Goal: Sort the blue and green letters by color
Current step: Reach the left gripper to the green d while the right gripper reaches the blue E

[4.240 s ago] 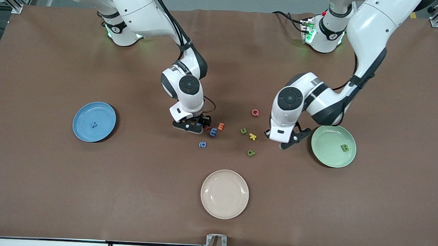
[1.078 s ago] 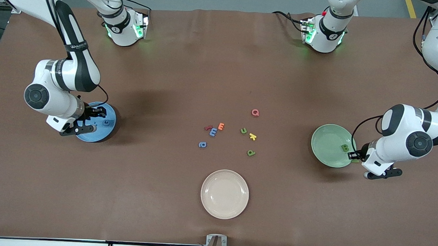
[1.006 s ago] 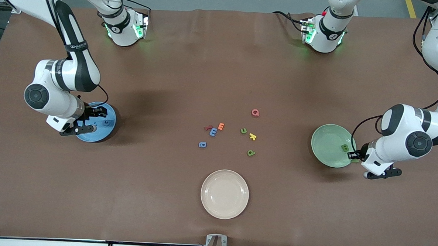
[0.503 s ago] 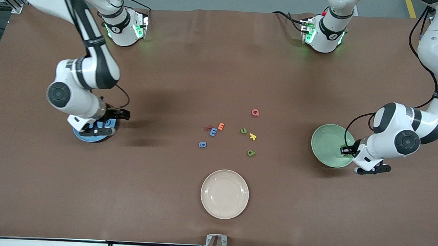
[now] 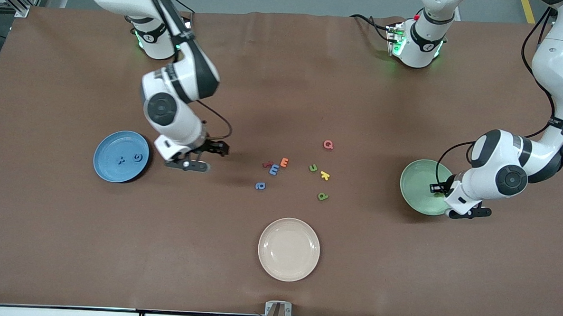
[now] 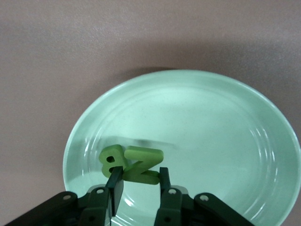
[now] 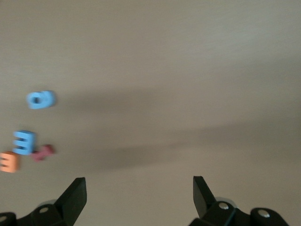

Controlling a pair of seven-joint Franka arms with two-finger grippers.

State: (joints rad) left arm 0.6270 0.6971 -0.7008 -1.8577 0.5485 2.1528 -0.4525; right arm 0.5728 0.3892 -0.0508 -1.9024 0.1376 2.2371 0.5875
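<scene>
My left gripper holds the green N [image 6: 143, 157] low inside the green plate [image 6: 207, 132], where the N would lie in the plate, so it is now time to open.
My left gripper [image 5: 436, 188] hangs over the green plate [image 5: 416, 183], shut on a green N [image 6: 146, 157]. A green B [image 6: 111, 159] lies in that plate [image 6: 211, 122] right beside the N. My right gripper [image 5: 197, 159] is open and holds nothing, over bare table between the blue plate [image 5: 106, 145] and the loose letters. A blue x [image 5: 119, 160] and a blue G [image 5: 139, 157] lie in the blue plate. On the table lie a blue m [image 5: 274, 169], a blue a [image 5: 260, 186], a green u [image 5: 313, 168] and a green p [image 5: 323, 196].
Among the loose letters are a red one [image 5: 267, 164], an orange E [image 5: 284, 162], a yellow k [image 5: 325, 175] and a pink Q [image 5: 328, 144]. A beige plate [image 5: 289, 249] sits nearer the front camera than the letters.
My right gripper opened fully, left the blue plate and swung toward the loose letters; the G stays in the plate. My left gripper carried the N from the green plate's rim inward.
</scene>
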